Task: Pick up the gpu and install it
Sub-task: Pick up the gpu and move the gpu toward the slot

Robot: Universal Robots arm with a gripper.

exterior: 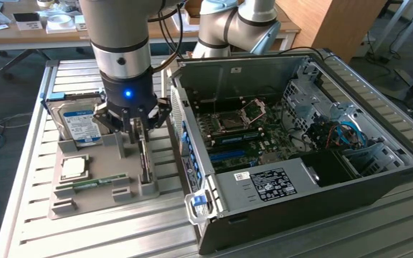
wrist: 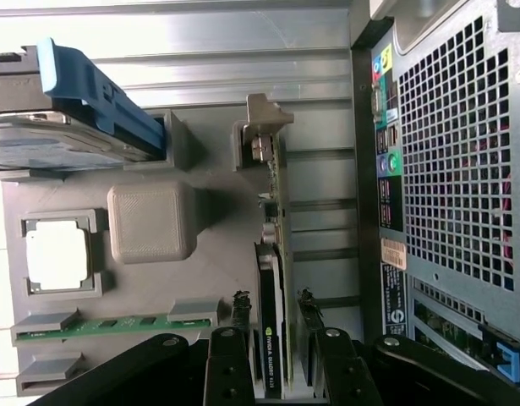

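My gripper is to take hold of the GPU by its dark-faced end [wrist: 272,326] next, because the silver end bracket [wrist: 264,114] is bent and sticks out.
The gpu [exterior: 144,161] stands on edge in a slot of the grey holder tray [exterior: 92,201]; it is a thin card with a dark face and a silver end bracket [wrist: 264,114]. My gripper [exterior: 136,134] hangs straight above it, fingers lowered on either side of the card's near end. In the wrist view the gpu [wrist: 272,279] runs between the two black fingers [wrist: 230,364], and a narrow gap shows on each side. The gripper [wrist: 274,317] is open and astride the card. The card still sits in its slot.
The open computer case [exterior: 378,183] lies to the exterior view's right, motherboard [exterior: 242,134] exposed; its perforated rear wall [wrist: 446,169] is close beside the gpu. On the tray are a hard drive [exterior: 77,123], a processor [exterior: 73,167] and a green memory stick [exterior: 99,181].
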